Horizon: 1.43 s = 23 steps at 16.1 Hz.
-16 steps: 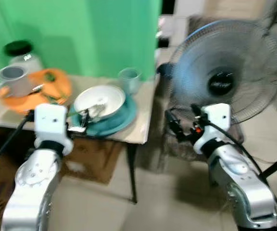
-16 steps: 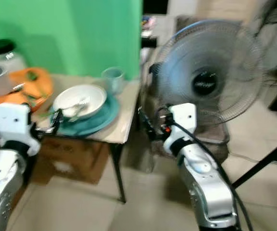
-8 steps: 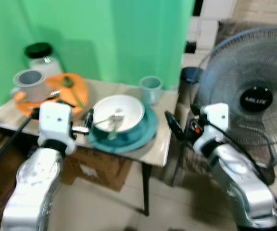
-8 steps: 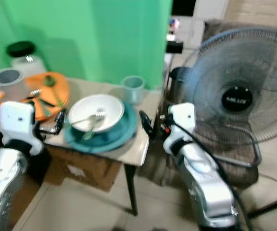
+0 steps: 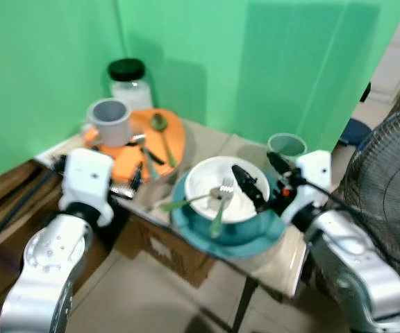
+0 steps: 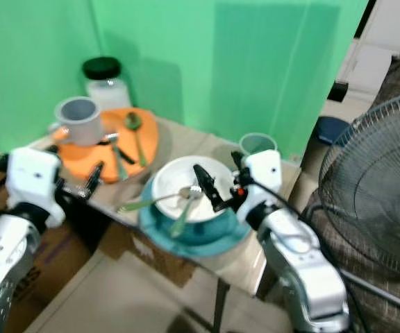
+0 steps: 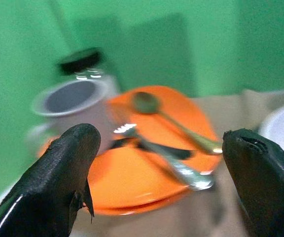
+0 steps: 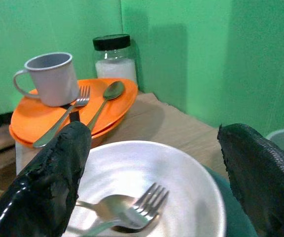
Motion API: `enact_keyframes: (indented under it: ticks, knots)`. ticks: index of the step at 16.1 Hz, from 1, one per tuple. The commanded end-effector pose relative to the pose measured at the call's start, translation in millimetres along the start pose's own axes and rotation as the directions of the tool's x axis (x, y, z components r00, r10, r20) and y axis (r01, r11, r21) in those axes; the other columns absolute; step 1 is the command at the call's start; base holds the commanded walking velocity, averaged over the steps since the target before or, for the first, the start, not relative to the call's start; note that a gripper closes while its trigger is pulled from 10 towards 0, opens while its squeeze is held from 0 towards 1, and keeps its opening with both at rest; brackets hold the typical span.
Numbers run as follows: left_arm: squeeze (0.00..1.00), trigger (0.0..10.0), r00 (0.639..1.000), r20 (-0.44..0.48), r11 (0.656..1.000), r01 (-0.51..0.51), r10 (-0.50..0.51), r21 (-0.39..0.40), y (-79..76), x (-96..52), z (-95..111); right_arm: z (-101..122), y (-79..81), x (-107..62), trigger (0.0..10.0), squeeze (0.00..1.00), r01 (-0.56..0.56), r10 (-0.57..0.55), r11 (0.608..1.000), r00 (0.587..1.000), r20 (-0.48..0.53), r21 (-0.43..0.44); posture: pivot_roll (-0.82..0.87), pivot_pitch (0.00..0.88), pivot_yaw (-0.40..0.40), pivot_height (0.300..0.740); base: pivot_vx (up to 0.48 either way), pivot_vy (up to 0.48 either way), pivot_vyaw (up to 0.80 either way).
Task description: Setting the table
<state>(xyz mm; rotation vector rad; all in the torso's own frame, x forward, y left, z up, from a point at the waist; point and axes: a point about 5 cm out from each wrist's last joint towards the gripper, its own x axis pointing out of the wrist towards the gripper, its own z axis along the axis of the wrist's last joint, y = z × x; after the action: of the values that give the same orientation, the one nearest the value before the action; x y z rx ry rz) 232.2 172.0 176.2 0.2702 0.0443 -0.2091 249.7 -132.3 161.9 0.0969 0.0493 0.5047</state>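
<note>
Next, my right gripper will grab the white bowl on the teal plate, by its rim, so that my left gripper can take the plate.
A small wooden table (image 5: 207,142) carries a white bowl (image 5: 238,205) on a teal plate (image 5: 255,244), with a fork (image 5: 219,208) and a spoon (image 8: 107,201) lying in the bowl. Behind it to the left, an orange plate (image 5: 176,132) holds a grey mug (image 5: 110,119), a spoon (image 7: 154,106) and a fork (image 7: 161,158). My right gripper (image 5: 262,177) hovers open over the bowl's right rim. My left gripper (image 7: 161,145) is open and level with the table's front-left edge, facing the orange plate.
A glass jar with a black lid (image 5: 129,82) stands behind the mug, and a teal cup (image 5: 287,146) behind the bowl. A green backdrop (image 5: 255,62) closes off the far side. A standing fan (image 5: 394,180) is close on the right. A cardboard box (image 5: 165,250) sits under the table.
The view has swung left and closer, so the table is now central and the fan sits at the right edge. My right gripper has come over the bowl. The tableware has not moved.
</note>
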Motion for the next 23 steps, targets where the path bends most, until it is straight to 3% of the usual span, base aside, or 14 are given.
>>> enact_keyframes:
  ticks: [1,2,6,8,11,15,17,18,19,21,23]
  knots:
    - [0.00,10.0,0.999,-0.003,0.999,0.038,-0.038,0.016,-3.2,-1.9,1,4,2.0,-0.2,10.0,0.00,-0.024,0.024,0.999,1.000,0.004,0.026,0.02,0.000,0.045,0.740,0.000,0.000,0.00]
    - [0.00,10.0,0.997,0.010,0.997,0.070,-0.070,0.024,-3.8,-3.3,3,8,1.3,0.9,10.0,0.00,-0.002,0.001,0.997,1.000,0.006,0.082,0.02,0.000,0.046,0.740,0.000,0.000,0.00]
    - [0.00,10.0,0.993,0.024,0.993,0.118,-0.118,0.016,-4.5,-5.2,3,14,-9.0,0.0,10.0,0.00,0.058,-0.058,0.994,0.998,-0.011,0.087,0.01,0.000,0.050,0.740,0.000,0.000,0.00]
    - [0.00,10.0,0.989,0.026,0.990,0.144,-0.144,0.005,-4.8,-3.2,1,5,-24.9,-4.7,10.0,0.00,0.188,-0.177,0.981,0.967,-0.186,0.043,0.00,0.000,0.053,0.740,0.000,0.000,0.00]
    - [0.00,10.0,0.976,0.038,0.977,0.213,-0.214,0.006,-7.3,-6.2,-1,-1,-34.2,-12.6,10.0,0.00,0.276,-0.239,0.957,0.926,-0.294,0.092,-0.01,0.000,0.048,0.740,0.000,0.000,0.00]
    - [0.00,10.0,0.931,0.072,0.931,0.361,-0.358,-0.049,-12.9,-18.3,1,-2,-36.3,-19.9,10.0,0.00,0.291,-0.213,0.943,0.901,-0.378,0.163,-0.03,0.000,0.038,0.740,0.000,0.000,0.00]
    - [0.00,10.0,0.921,0.078,0.920,0.387,-0.383,-0.060,-9.6,-22.1,3,5,-35.7,-19.1,10.0,0.00,0.294,-0.190,0.920,0.914,-0.360,0.260,-0.03,0.000,0.038,0.740,0.000,0.000,0.00]
    - [0.00,10.0,0.920,0.073,0.920,0.388,-0.384,-0.053,-8.7,-22.8,3,6,-36.1,-19.0,10.0,0.00,0.296,-0.191,0.917,0.915,-0.357,0.269,-0.03,0.000,0.038,0.740,0.000,0.000,0.00]
    - [0.00,10.0,0.922,0.051,0.923,0.384,-0.383,-0.007,-7.8,-24.6,1,6,-36.1,-20.1,10.0,0.00,0.294,-0.193,0.923,0.911,-0.364,0.247,-0.03,0.000,0.037,0.740,0.000,0.000,0.00]
    - [0.00,10.0,0.937,0.045,0.938,0.346,-0.347,0.013,-7.8,-22.5,0,7,-36.2,-21.9,10.0,0.00,0.305,-0.234,0.940,0.902,-0.363,0.153,-0.03,0.000,0.038,0.740,0.000,0.000,0.00]
    - [0.00,10.0,0.959,0.069,0.961,0.278,-0.277,-0.007,-12.4,-15.1,1,12,-32.1,-24.1,10.0,0.00,0.299,-0.271,0.951,0.929,-0.253,0.078,-0.04,0.000,0.043,0.740,0.000,0.000,0.00]
